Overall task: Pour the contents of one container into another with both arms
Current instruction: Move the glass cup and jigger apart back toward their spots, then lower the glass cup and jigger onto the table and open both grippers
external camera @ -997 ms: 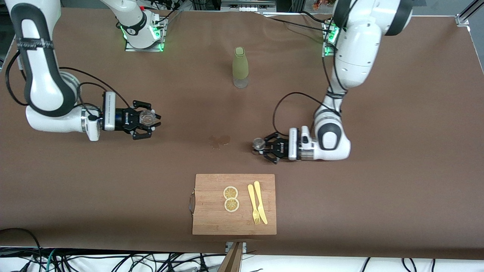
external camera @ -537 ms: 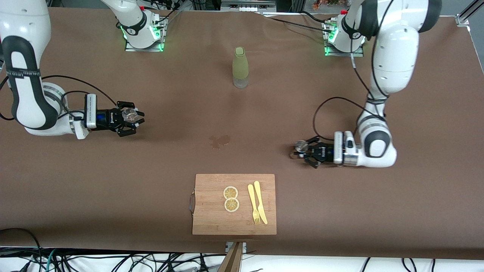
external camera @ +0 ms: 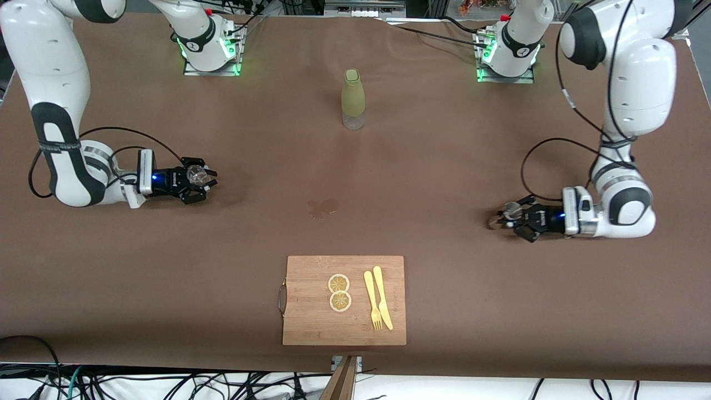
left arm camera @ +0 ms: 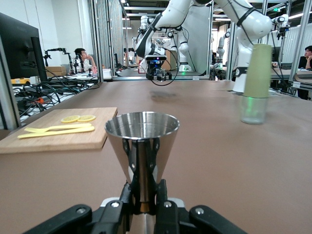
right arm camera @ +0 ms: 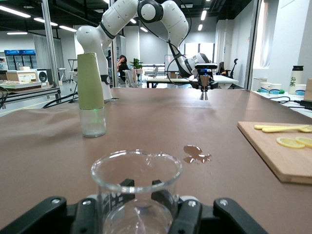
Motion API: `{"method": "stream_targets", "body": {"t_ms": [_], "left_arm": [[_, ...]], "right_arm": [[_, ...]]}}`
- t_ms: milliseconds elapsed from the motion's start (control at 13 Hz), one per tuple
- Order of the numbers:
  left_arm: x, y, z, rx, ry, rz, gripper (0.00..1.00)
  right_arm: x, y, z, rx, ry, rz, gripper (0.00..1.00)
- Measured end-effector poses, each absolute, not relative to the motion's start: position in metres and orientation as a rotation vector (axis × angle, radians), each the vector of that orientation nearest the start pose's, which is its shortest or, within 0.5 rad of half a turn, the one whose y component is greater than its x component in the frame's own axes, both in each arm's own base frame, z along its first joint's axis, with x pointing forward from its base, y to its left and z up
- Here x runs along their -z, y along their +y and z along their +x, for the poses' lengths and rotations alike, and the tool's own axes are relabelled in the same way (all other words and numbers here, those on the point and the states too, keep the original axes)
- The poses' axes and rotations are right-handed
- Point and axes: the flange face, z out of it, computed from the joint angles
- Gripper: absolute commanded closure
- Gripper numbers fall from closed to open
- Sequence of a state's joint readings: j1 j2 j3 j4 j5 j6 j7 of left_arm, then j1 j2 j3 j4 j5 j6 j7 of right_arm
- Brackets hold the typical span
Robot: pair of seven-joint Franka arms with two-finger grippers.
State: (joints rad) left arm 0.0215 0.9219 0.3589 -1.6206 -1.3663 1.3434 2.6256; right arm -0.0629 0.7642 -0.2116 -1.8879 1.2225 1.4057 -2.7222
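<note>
The silvery jigger's base hangs above the brown table in the front view, so my left gripper should keep its hold. It should first move about 16 cm away from the glass cup and lower about 4 cm, then let go of the jigger.
The clear faceted glass tumbler [external camera: 195, 174] [right arm camera: 135, 181] stands upright in my right gripper [external camera: 198, 179] [right arm camera: 139, 189], which is shut on its lower part, low over the table toward the right arm's end. My left gripper [external camera: 504, 218] [left arm camera: 142, 189] is shut on the narrow waist of the silvery jigger [external camera: 509, 211] [left arm camera: 142, 142]. It holds the jigger upright, low over the table toward the left arm's end. Each wrist view shows the other gripper small in the distance.
An olive-green bottle [external camera: 353, 99] [left arm camera: 255, 83] [right arm camera: 91, 94] stands mid-table near the bases. A wet stain [external camera: 323, 208] [right arm camera: 196, 153] marks the middle. A wooden cutting board [external camera: 311, 311] nearest the front camera holds two lemon slices [external camera: 339, 292], a yellow fork and a knife [external camera: 378, 305].
The left gripper has carried the jigger well away from the table's middle toward the left arm's end. The right gripper with the tumbler has moved out toward the right arm's end.
</note>
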Motion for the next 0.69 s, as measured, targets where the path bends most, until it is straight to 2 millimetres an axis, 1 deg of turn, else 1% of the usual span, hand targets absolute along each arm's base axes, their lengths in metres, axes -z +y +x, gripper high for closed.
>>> {"method": "stream_targets", "body": {"t_ms": [230, 307, 460, 690], "left_arm": [[-0.113, 0.146, 0.580, -1.094, -1.406, 1.316, 1.00], [-0.112, 0.161, 0.573, -1.105, -1.400, 1.318, 1.00], [-0.104, 0.184, 0.559, -1.124, -1.387, 1.326, 1.00], [-0.088, 0.214, 0.537, -1.112, -1.359, 1.360, 1.00]], "right_arm": [[-0.092, -0.034, 0.536, 1.016, -1.371, -1.199, 0.73], [-0.086, -0.035, 0.535, 1.017, -1.361, -1.204, 0.73], [-0.076, -0.036, 0.532, 1.017, -1.352, -1.209, 0.73], [-0.066, -0.038, 0.535, 1.014, -1.357, -1.218, 0.72]]}}
